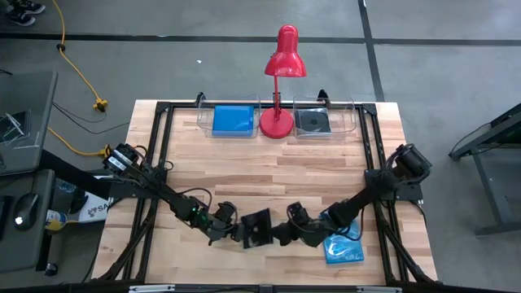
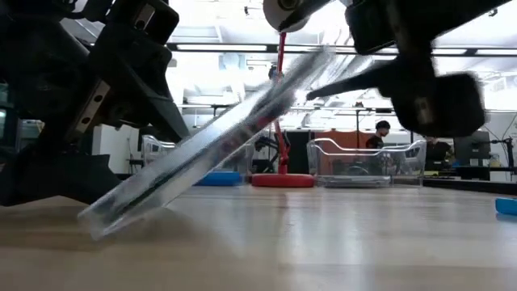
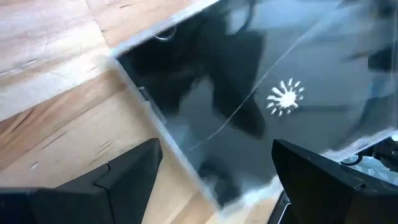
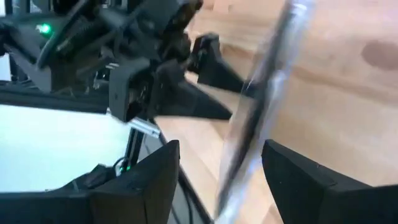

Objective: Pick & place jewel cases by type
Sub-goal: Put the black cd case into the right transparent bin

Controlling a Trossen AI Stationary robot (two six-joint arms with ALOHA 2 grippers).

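The robot's right gripper next needs to grab the black jewel case by its thin edge (image 1: pixel 270 224) (image 4: pixel 258 118), to sort the case into the dark cases' tray.
A black jewel case (image 1: pixel 257 229) with a white swirl (image 3: pixel 286 98) stands tilted between my two grippers near the table's near edge. Its low edge (image 2: pixel 97 222) rests on the wood on the left arm's side, and its high edge points toward the right arm. My left gripper (image 1: pixel 238 230) is open, and the case's near corner lies between its fingers (image 3: pixel 124 177). My right gripper (image 1: pixel 281 234) is open too, with the case seen edge-on (image 4: pixel 261 106) between its fingers. A blue jewel case (image 1: pixel 342 248) lies flat beside the right arm. My left gripper (image 3: pixel 214 183) stands open around the case's low end; I cannot tell whether a finger touches it. My right gripper (image 4: pixel 214 183) comes level from the table's right. One fingertip (image 2: pixel 343 81) meets the case's raised edge (image 2: pixel 311 69) from the underside, not pinched. The case leans up on it.
Two clear trays stand at the far edge: the left one (image 1: pixel 205 122) holds a blue case (image 1: pixel 232 120), the right one (image 1: pixel 348 122) a dark case (image 1: pixel 313 122). A red desk lamp (image 1: pixel 281 73) stands between them. Bare wood (image 1: pixel 269 171) lies mid-table.
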